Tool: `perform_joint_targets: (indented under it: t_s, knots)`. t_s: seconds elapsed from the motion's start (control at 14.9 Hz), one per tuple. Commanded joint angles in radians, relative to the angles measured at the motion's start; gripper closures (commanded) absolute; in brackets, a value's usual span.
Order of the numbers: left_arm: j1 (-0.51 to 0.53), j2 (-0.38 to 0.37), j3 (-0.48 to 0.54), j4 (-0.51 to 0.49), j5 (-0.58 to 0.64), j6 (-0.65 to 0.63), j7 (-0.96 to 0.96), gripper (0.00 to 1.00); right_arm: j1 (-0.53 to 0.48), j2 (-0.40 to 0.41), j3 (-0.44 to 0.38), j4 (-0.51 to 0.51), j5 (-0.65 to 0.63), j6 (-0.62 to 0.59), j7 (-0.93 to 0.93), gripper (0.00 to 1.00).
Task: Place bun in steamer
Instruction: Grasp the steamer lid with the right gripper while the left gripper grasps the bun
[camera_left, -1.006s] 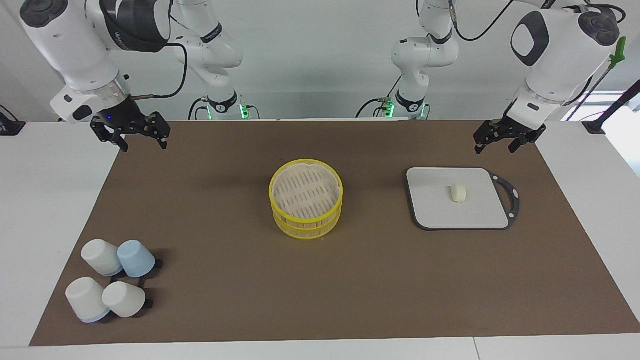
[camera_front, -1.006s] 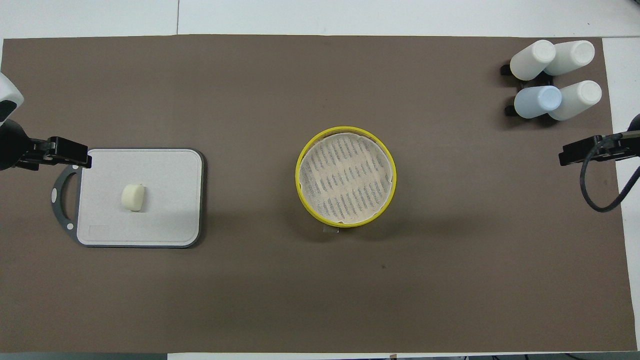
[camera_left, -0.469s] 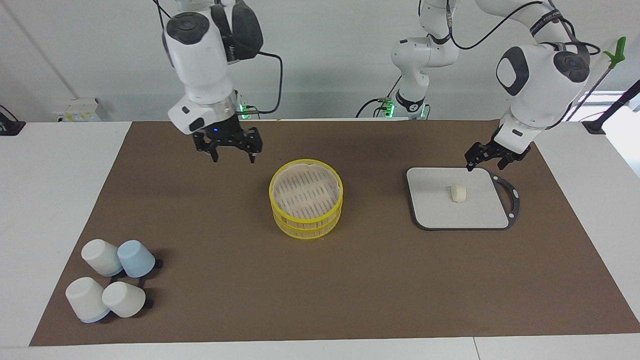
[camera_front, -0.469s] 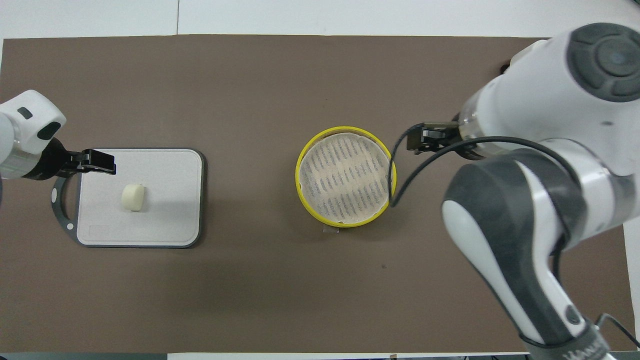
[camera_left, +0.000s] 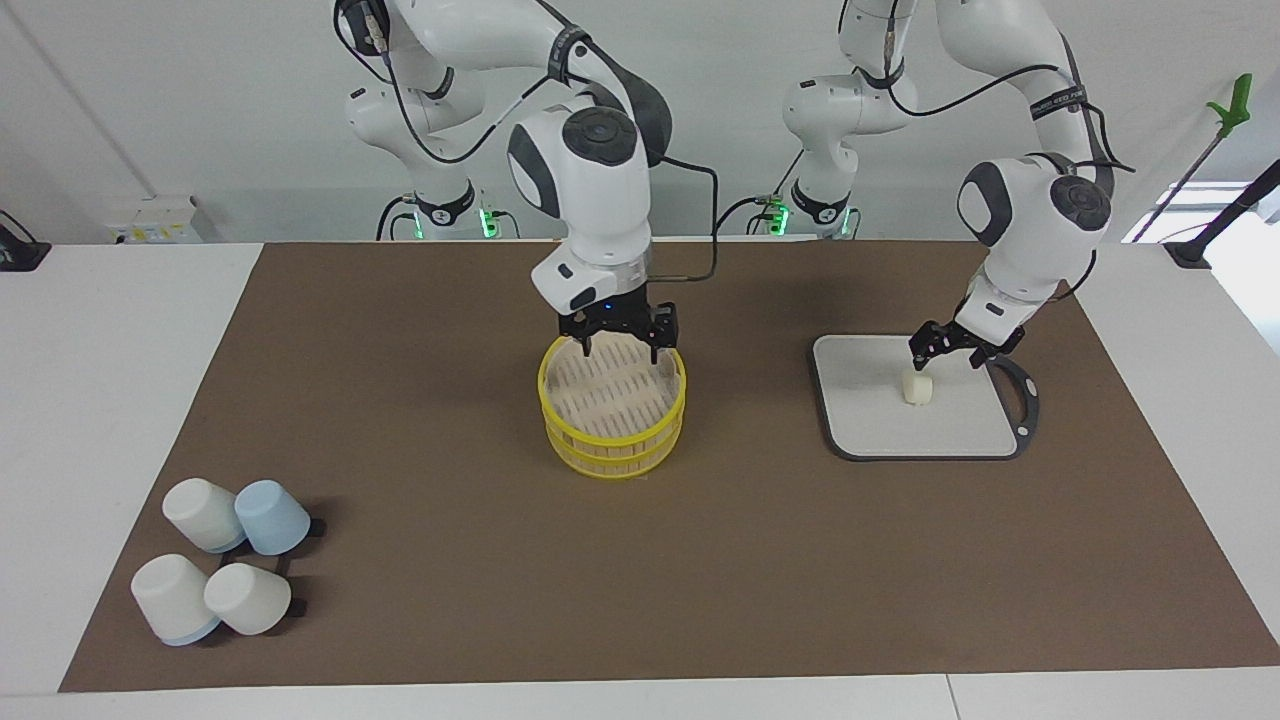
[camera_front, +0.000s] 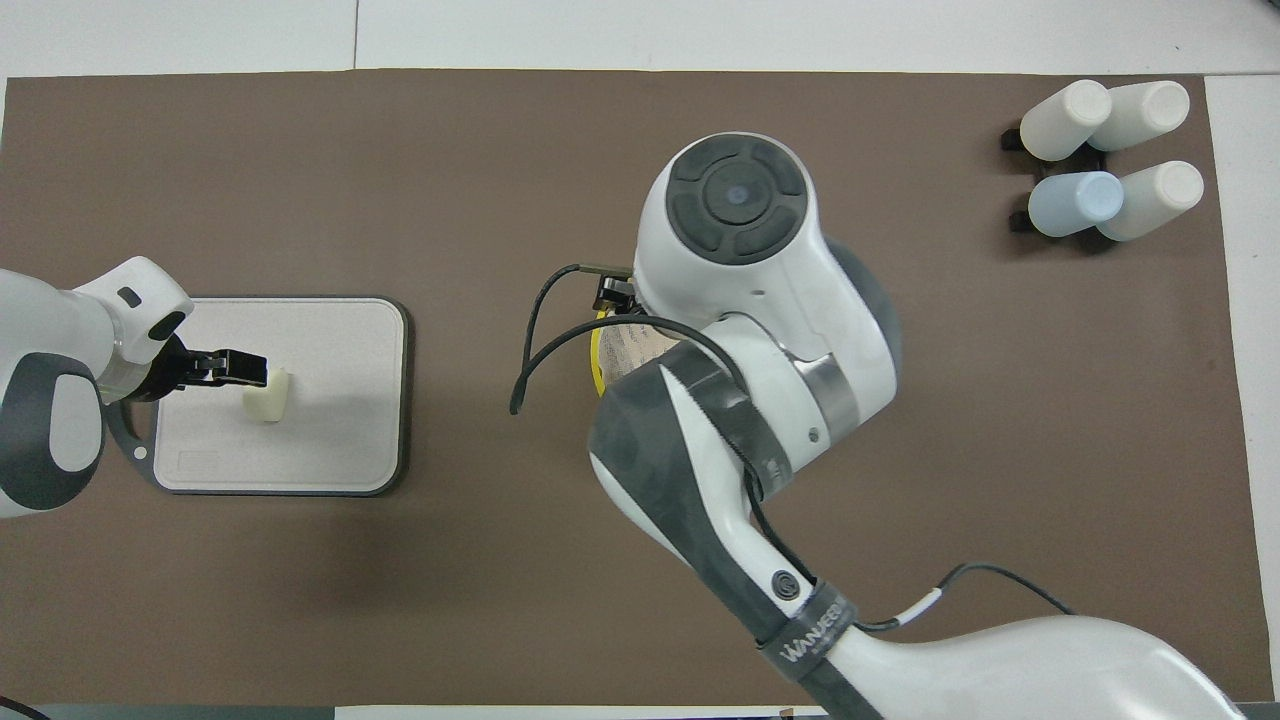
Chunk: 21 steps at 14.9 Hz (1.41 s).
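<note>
My left gripper isn't ready to close yet. Its fingertips are above the bun's upper edge and would miss the bun if they closed now, so I should first lower them to the bun's sides.
The bun, a small cream-white lump, lies on the grey board; it also shows in the overhead view. My left gripper is open and low over the board beside the bun, its nearest fingertip just above it; it shows in the overhead view too. The steamer, a two-tier bamboo basket with yellow rims, stands mid-table. My right gripper is open and empty, just above the steamer's rim on the robots' side. In the overhead view the right arm hides most of the steamer.
The grey board with its dark handle lies toward the left arm's end. Several white and blue cups lie toward the right arm's end, farther from the robots; they also show in the overhead view.
My right gripper has swung from the table's end to over the steamer. My left gripper has come down from the board's edge to just beside the bun. Bun and steamer have not moved.
</note>
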Motion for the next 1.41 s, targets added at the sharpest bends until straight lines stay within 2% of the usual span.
perform_joint_targets:
  t_s: [0.0, 0.54, 0.67, 0.74, 0.8, 0.94, 1.01, 1.07, 1.21, 1.27, 1.34]
  knots:
    - [0.0, 0.025, -0.008, -0.018, 0.013, 0.053, 0.007, 0.0, 0.056, 0.096, -0.011, 0.089, -0.045, -0.007, 0.073, 0.04]
    - [-0.015, 0.085, -0.008, -0.029, 0.013, 0.108, 0.013, 0.0, 0.102, 0.142, -0.003, 0.07, -0.054, 0.109, 0.073, 0.07]
    - [-0.017, 0.094, -0.008, -0.03, 0.013, 0.108, 0.013, 0.01, 0.101, 0.142, -0.003, 0.045, -0.057, 0.132, 0.021, 0.08]
    - [-0.015, 0.094, -0.008, -0.03, 0.013, 0.107, 0.013, 0.04, 0.101, 0.142, -0.003, 0.044, -0.057, 0.128, -0.034, 0.08]
    - [-0.015, 0.094, -0.008, -0.03, 0.013, 0.102, 0.013, 0.12, 0.101, 0.142, -0.003, 0.043, -0.057, 0.125, -0.057, 0.08]
    - [-0.017, 0.093, -0.008, -0.03, 0.013, 0.093, 0.013, 0.34, 0.104, 0.142, -0.003, 0.025, -0.056, 0.134, -0.062, 0.08]
    - [-0.017, 0.093, -0.008, -0.033, 0.013, 0.09, 0.013, 0.44, 0.104, 0.142, -0.003, 0.015, -0.056, 0.145, -0.062, 0.17]
    - [-0.017, 0.093, -0.008, -0.033, 0.013, 0.09, 0.013, 0.54, 0.104, 0.141, -0.003, 0.008, -0.056, 0.145, -0.062, 0.38]
    - [-0.017, 0.091, -0.008, -0.033, 0.013, 0.079, 0.013, 0.64, 0.105, 0.136, -0.003, 0.003, -0.056, 0.143, -0.054, 0.85]
    - [-0.017, 0.091, -0.008, -0.032, 0.013, 0.076, 0.013, 0.65, 0.107, 0.136, -0.003, 0.001, -0.056, 0.143, -0.053, 1.0]
    - [-0.017, 0.091, -0.008, -0.029, 0.013, 0.075, 0.011, 0.67, 0.116, 0.135, -0.004, 0.003, -0.057, 0.134, -0.053, 1.0]
